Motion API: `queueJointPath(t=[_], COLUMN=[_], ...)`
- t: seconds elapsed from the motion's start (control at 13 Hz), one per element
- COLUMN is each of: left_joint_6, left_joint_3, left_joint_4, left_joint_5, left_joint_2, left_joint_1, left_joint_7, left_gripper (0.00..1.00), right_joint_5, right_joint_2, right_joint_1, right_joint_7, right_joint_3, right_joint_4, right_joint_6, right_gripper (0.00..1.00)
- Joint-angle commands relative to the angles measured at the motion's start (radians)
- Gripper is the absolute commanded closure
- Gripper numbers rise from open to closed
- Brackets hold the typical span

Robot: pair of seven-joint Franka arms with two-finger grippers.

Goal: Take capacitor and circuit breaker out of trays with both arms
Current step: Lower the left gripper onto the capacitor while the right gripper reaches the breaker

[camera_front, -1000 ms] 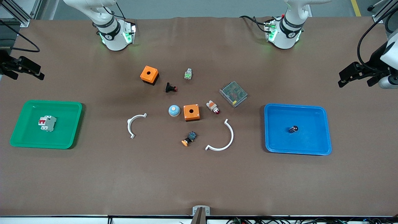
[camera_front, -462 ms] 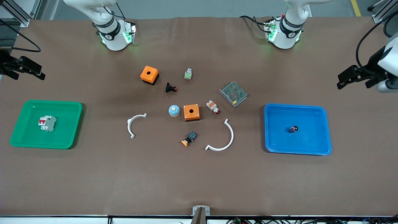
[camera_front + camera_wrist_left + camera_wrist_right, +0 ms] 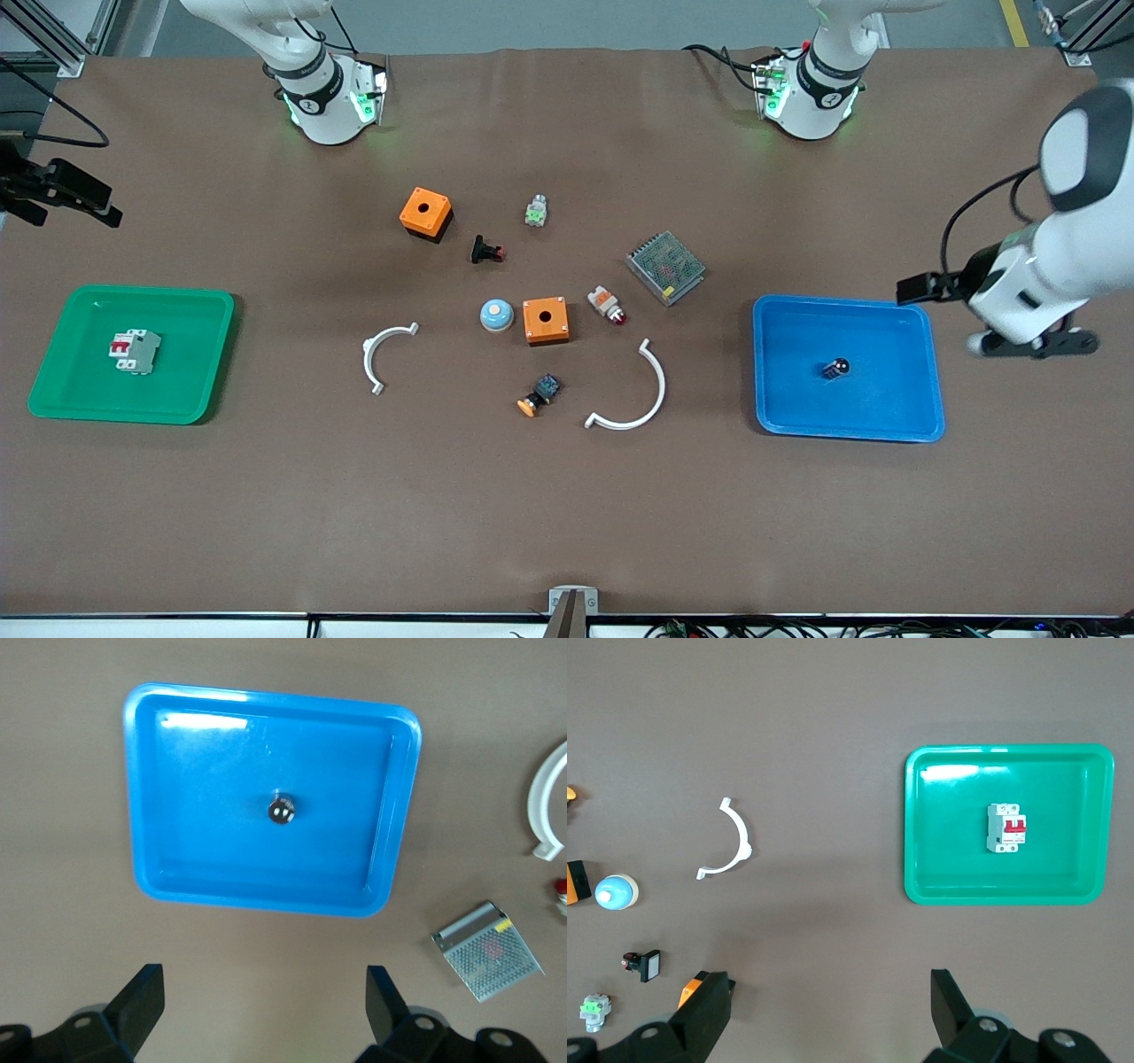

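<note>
I will next use my left gripper to grab the capacitor by its cylindrical body point(image 3: 835, 369) and take it out of its tray point(image 3: 847, 404).
The capacitor point(image 3: 834, 367) lies in the middle of the blue tray point(image 3: 846, 303) at the left arm's end; the left wrist view shows its shiny end point(image 3: 283, 809) in the tray point(image 3: 266, 905). The breaker point(image 3: 134, 352) lies in the green tray point(image 3: 133, 290) at the right arm's end, also in the right wrist view point(image 3: 1006, 828) in that tray point(image 3: 1001, 896). My left gripper point(image 3: 1032, 344) point(image 3: 264, 1010) is open and empty, up in the air beside the blue tray. My right gripper point(image 3: 97, 199) point(image 3: 828, 1010) is open and empty, over the table's edge near the green tray.
In the table's middle lie two orange boxes point(image 3: 426, 212) point(image 3: 545, 320), a black push button point(image 3: 486, 251), a blue dome point(image 3: 496, 315), a white-orange part point(image 3: 607, 305), a blue-black part point(image 3: 540, 394), a mesh power supply point(image 3: 665, 267) and two white arcs point(image 3: 384, 354) point(image 3: 633, 399).
The left arm has come down, and its gripper now hangs lower beside the blue tray. The right gripper has barely moved. The capacitor and breaker lie still.
</note>
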Motion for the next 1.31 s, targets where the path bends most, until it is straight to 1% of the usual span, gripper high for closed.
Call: queueJointPath(t=[0.0, 0.08, 0.23, 0.31, 0.38, 0.46, 0.54, 0.69, 0.77, 0.85, 0.92, 1.0, 1.08, 1.23], left_joint_6=[0.086, 0.165, 0.308, 0.366, 0.429, 0.510, 0.561, 0.629, 0.663, 0.692, 0.718, 0.743, 0.767, 0.784], left_joint_3=[0.002, 0.001, 0.002, 0.002, 0.002, 0.002, 0.002, 0.002, 0.002, 0.004, 0.004, 0.004, 0.004, 0.004], left_joint_4=[-0.025, -0.079, -0.188, -0.235, -0.278, -0.326, -0.366, -0.409, -0.426, -0.432, -0.431, -0.428, -0.423, -0.400], left_joint_5=[0.007, 0.017, 0.020, 0.020, 0.020, 0.020, 0.020, 0.020, 0.020, 0.020, 0.020, 0.020, 0.021, 0.033], left_joint_2=[0.071, 0.073, 0.071, 0.070, 0.070, 0.071, 0.073, 0.082, 0.096, 0.116, 0.134, 0.149, 0.166, 0.202], left_joint_1=[-0.012, -0.010, -0.007, -0.004, -0.001, 0.002, 0.002, 0.003, 0.002, 0.002, 0.002, 0.002, 0.002, 0.002], left_joint_7=[0.005, 0.005, 0.005, 0.006, 0.006, 0.006, 0.006, 0.008, 0.008, 0.008, 0.010, 0.010, 0.013, 0.013], left_gripper=[0.00, 0.00, 0.00, 0.00, 0.00, 0.00, 0.00, 0.00, 0.00, 0.00, 0.00, 0.00, 0.00, 0.00], right_joint_5=[-0.001, -0.015, -0.029, -0.067, -0.067, -0.067, -0.064, -0.037, -0.033, -0.032, -0.004, 0.037, 0.071, 0.093], right_joint_2=[0.138, 0.201, 0.247, 0.284, 0.296, 0.319, 0.341, 0.397, 0.436, 0.479, 0.520, 0.552, 0.582, 0.609], right_joint_1=[-0.068, -0.076, -0.127, -0.148, -0.184, -0.226, -0.259, -0.318, -0.338, -0.358, -0.381, -0.388, -0.393, -0.392], right_joint_7=[0.003, -0.006, -0.011, -0.056, -0.124, -0.188, -0.253, -0.362, -0.429, -0.474, -0.515, -0.558, -0.584, -0.589], right_joint_3=[0.003, 0.002, 0.002, 0.003, 0.003, 0.003, 0.005, 0.005, 0.005, 0.006, 0.008, 0.008, 0.008, 0.008], right_joint_4=[0.042, 0.054, 0.060, 0.060, 0.044, 0.002, -0.033, -0.120, -0.143, -0.142, -0.141, -0.144, -0.144, -0.144], right_joint_6=[0.054, 0.097, 0.139, 0.154, 0.201, 0.266, 0.321, 0.482, 0.575, 0.632, 0.685, 0.732, 0.751, 0.768], right_gripper=[0.00, 0.00, 0.00, 0.00, 0.00, 0.00, 0.00, 0.00, 0.00, 0.00, 0.00, 0.00, 0.00, 0.00])
